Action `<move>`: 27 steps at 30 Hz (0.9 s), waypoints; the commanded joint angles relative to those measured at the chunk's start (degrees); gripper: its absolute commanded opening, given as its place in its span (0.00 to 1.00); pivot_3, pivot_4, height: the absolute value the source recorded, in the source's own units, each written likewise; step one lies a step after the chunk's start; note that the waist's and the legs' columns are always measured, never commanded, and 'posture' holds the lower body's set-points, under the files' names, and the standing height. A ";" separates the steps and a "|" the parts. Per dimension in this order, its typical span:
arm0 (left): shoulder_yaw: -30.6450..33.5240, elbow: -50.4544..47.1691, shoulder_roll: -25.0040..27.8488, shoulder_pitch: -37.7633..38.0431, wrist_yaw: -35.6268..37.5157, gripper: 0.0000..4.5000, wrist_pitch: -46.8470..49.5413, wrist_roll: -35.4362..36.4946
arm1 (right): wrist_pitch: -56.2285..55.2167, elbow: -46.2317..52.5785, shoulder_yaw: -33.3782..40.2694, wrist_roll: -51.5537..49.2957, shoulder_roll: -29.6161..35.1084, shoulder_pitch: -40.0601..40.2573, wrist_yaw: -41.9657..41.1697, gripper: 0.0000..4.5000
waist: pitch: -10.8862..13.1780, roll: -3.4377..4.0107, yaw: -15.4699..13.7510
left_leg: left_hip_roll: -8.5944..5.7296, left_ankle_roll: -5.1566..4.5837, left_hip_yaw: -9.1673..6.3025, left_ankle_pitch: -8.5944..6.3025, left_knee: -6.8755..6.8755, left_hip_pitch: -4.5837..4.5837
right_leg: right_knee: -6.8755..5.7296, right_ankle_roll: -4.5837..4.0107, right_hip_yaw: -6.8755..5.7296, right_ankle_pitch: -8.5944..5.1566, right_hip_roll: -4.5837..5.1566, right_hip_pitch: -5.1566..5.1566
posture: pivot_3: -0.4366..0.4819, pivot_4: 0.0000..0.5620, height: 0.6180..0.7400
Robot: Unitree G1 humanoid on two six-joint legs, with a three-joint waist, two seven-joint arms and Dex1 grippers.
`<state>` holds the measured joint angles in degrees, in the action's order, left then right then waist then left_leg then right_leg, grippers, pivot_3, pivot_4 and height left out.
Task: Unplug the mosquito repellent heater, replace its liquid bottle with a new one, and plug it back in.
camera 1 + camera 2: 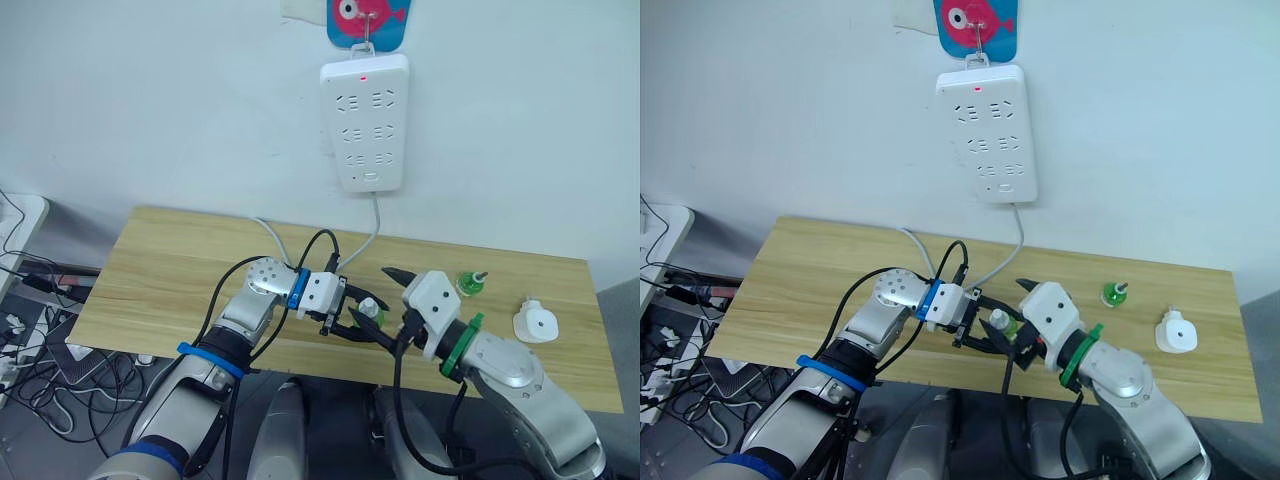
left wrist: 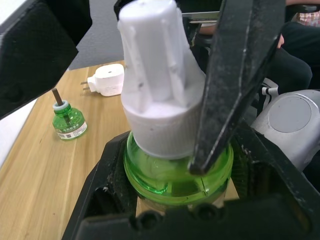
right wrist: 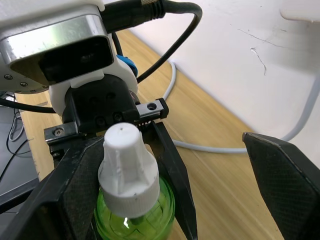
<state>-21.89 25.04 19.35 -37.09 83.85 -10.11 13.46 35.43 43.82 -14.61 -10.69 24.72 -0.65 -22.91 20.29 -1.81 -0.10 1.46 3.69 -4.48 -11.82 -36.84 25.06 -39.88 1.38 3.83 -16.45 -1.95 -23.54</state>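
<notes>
The robot's left gripper already covers the green body with its fingers, so the right gripper should next grab the white pointed cap by its exposed ribbed sides.
The new one [image 2: 160, 75], a green bottle with a white pointed cap, is held upright by its green body over the table's front edge, with my left gripper [image 1: 362, 322] shut on it. My right gripper [image 1: 390, 305] stands open, straddling the cap, and one finger [image 2: 235, 100] touches the cap's side. The old liquid bottle [image 1: 470, 283], with its bare dark wick, stands on the table to the right. Farther right lies the white mosquito repellent heater [image 1: 536, 323], unplugged, with its prongs visible in the left wrist view.
A white power strip [image 1: 365, 120] with a red light hangs on the wall above the wooden table [image 1: 180, 270], and its white cable [image 1: 375, 235] runs down onto the tabletop. Tangled cables [image 1: 30, 330] lie on the floor at the left.
</notes>
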 commanded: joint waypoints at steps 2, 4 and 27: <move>1.20 -2.10 -0.27 -0.04 0.05 0.50 -0.05 0.22 | -0.70 4.60 5.98 -1.31 2.43 4.17 -0.93 0.99 | 0.00 0.00 0.01 | 0.00 0.00 0.01 0.00 0.00 0.01 | 0.01 0.00 0.01 0.00 0.00 0.00 | 0.59 0.61 1.00; 1.28 -2.00 -0.40 -0.29 -0.15 0.50 0.13 0.24 | -0.43 5.83 7.99 -2.27 3.32 5.59 -1.41 0.99 | -0.01 0.00 0.02 | 0.00 0.00 0.00 0.00 -0.01 0.01 | 0.00 0.00 0.00 0.00 0.01 0.00 | 0.59 0.60 1.00; 1.97 -1.97 -0.80 -0.13 0.89 0.50 -0.34 -0.51 | -0.95 -0.41 -0.68 -0.58 -0.26 -3.13 -0.35 0.99 | -0.03 -0.02 0.04 | -0.01 0.01 0.00 0.01 -0.02 0.01 | 0.00 0.00 -0.05 0.00 0.01 0.00 | 0.60 0.58 1.00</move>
<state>-20.33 25.07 18.79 -37.42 84.44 -10.25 12.74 35.62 42.68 -15.54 -12.05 24.48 -3.95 -23.76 20.26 -1.83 -0.06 1.45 3.70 -4.49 -11.82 -36.85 25.08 -39.88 1.38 3.78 -16.45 -1.94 -23.54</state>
